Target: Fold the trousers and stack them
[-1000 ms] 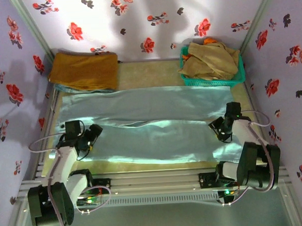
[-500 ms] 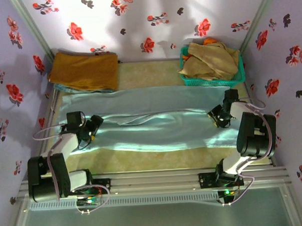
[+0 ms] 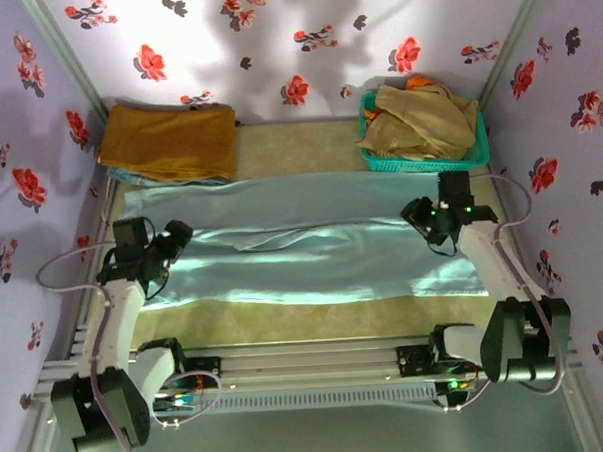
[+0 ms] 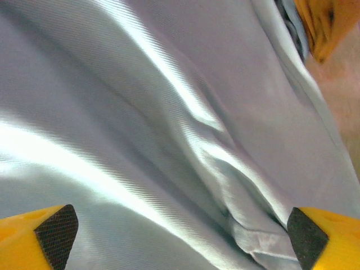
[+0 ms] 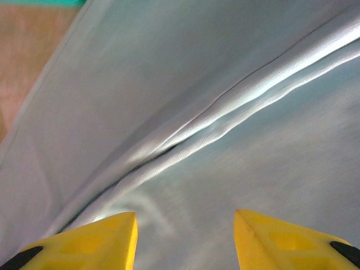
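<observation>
My left gripper will next fold the trousers' near half across the crease (image 3: 287, 234), so it will grab the trousers by the near corner of this end.
The pale blue-grey trousers (image 3: 303, 256) lie spread wide across the table, with a long crease running left to right along their middle. My left gripper (image 3: 172, 242) hovers over their left end. In the left wrist view it (image 4: 180, 228) stands open, its fingers far apart, with only rippled cloth (image 4: 169, 112) below. My right gripper (image 3: 421, 221) hangs over the right end near the crease. The right wrist view shows it (image 5: 184, 216) open above the ridge of folded cloth (image 5: 225, 112), holding nothing.
A folded mustard-brown cloth (image 3: 168, 140) lies at the back left. A teal basket (image 3: 424, 163) at the back right holds beige-tan garments (image 3: 422, 116). Floral walls close in on both sides. A metal rail (image 3: 307, 361) runs along the near edge, with bare tan tabletop (image 3: 298, 146) behind the trousers.
The trousers' near edge has drawn back from the front rail. Both grippers have moved toward the back, up to the middle crease.
</observation>
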### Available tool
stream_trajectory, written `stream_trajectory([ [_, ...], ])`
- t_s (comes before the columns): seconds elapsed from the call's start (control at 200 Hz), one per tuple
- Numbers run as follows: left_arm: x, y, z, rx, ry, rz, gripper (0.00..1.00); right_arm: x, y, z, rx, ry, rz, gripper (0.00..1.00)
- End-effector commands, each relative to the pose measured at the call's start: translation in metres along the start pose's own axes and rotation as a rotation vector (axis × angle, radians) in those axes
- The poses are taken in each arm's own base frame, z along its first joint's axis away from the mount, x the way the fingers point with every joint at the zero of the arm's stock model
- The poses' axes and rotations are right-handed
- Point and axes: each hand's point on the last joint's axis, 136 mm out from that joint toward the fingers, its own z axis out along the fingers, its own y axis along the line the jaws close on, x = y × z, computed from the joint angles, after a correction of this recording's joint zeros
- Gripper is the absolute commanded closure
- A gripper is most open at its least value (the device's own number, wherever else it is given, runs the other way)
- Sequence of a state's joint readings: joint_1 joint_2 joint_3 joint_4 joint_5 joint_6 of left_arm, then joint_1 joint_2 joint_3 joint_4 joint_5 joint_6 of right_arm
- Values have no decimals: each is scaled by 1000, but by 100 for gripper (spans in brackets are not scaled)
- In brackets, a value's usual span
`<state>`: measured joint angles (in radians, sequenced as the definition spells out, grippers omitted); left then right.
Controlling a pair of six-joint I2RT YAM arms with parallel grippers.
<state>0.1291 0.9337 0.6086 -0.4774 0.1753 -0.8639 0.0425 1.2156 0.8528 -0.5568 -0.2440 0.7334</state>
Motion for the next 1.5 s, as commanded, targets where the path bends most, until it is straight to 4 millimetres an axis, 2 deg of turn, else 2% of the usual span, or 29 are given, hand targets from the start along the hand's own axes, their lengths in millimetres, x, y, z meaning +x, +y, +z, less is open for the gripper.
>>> stream_trajectory([
  [0.0,0,63,-13,-221,-27,-199,1,20,7,5,6,81,-26,50],
  [0.21,-46,133,-54,-426,-226,-520,1,26,19,16,-30,137,-75,50],
  [0.295,-59,154,-61,-475,-318,-600,11,28,21,19,-37,160,-85,50],
  [0.37,-64,162,-53,-469,-351,-608,25,30,22,19,-47,174,-94,51],
  [0.465,-57,169,-37,-447,-334,-638,52,33,20,17,-46,175,-95,51],
  [0.51,-54,171,-28,-429,-324,-638,60,33,16,16,-34,168,-94,51],
  [0.735,-32,193,-8,-493,-258,-624,61,31,-7,1,-2,142,-19,49],
  [0.855,-38,193,3,-469,-258,-581,59,34,-18,-5,7,133,13,49],
  [0.905,-39,194,6,-472,-248,-580,61,35,-22,-9,22,131,24,49],
  [0.99,-40,190,13,-434,-231,-578,80,33,-36,-18,65,119,70,48],
  [1.085,-43,186,15,-404,-234,-586,90,28,-64,-35,154,96,173,43],
  [1.14,-46,181,14,-382,-239,-593,100,26,-87,-46,233,71,243,42],
  [1.24,-56,169,12,-324,-262,-602,100,24,-121,-59,329,7,367,37],
  [1.35,-63,159,9,-278,-273,-602,100,33,-155,-56,382,-18,525,38],
  [1.415,-64,154,7,-259,-268,-604,100,41,-172,-48,397,-9,605,40],
  [1.5,-68,148,5,-233,-271,-603,100,52,-182,-31,354,23,700,55],
])
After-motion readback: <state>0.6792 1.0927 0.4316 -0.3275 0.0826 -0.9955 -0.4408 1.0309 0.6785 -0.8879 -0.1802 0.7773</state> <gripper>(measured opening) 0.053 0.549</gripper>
